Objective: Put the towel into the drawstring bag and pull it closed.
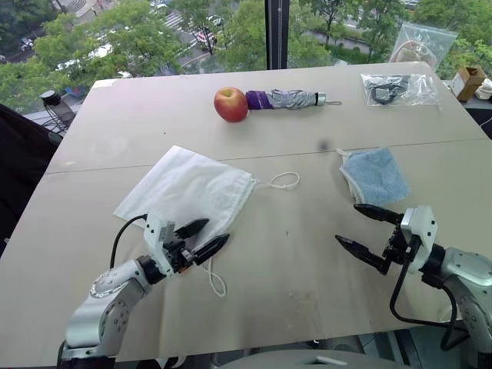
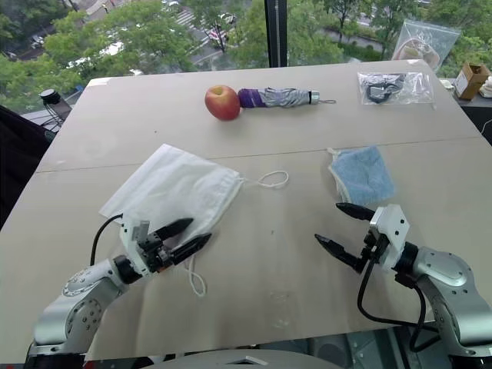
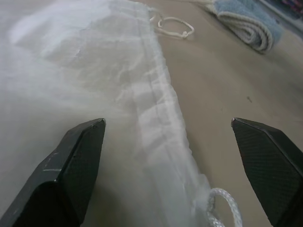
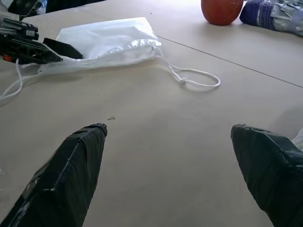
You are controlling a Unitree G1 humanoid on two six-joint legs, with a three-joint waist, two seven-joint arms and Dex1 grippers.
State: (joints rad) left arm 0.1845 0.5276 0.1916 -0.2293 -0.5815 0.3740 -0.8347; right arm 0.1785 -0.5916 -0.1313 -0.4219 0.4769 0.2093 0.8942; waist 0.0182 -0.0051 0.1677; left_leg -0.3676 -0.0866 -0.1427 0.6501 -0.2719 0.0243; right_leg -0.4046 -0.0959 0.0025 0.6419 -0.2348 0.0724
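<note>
The drawstring bag has the puckered hem at its opening's corner [image 1: 224, 230], and my left gripper will grab the bag there next, because the rest of the cloth [image 1: 183, 183] is lying flat.
The white drawstring bag [image 1: 187, 190] lies flat on the table's left half, its gathered mouth toward the middle, one cord loop [image 1: 283, 181] stretched out to the right and another [image 1: 217, 280] near the front. My left gripper [image 1: 201, 237] is open right at the bag's near mouth corner, nothing held; the left wrist view shows the bag's hem [image 3: 158, 123] between the spread fingers. The light-blue towel [image 1: 376, 175] lies folded to the right. Just in front of it, my right gripper [image 1: 366, 231] stands open and empty.
A red apple [image 1: 231, 104] and a folded purple-grey umbrella [image 1: 288, 98] lie at the back middle. Clear plastic bags [image 1: 398, 88] with dark contents sit at the back right, a small cardboard box [image 1: 468, 81] beyond them. The table's front edge is close below both arms.
</note>
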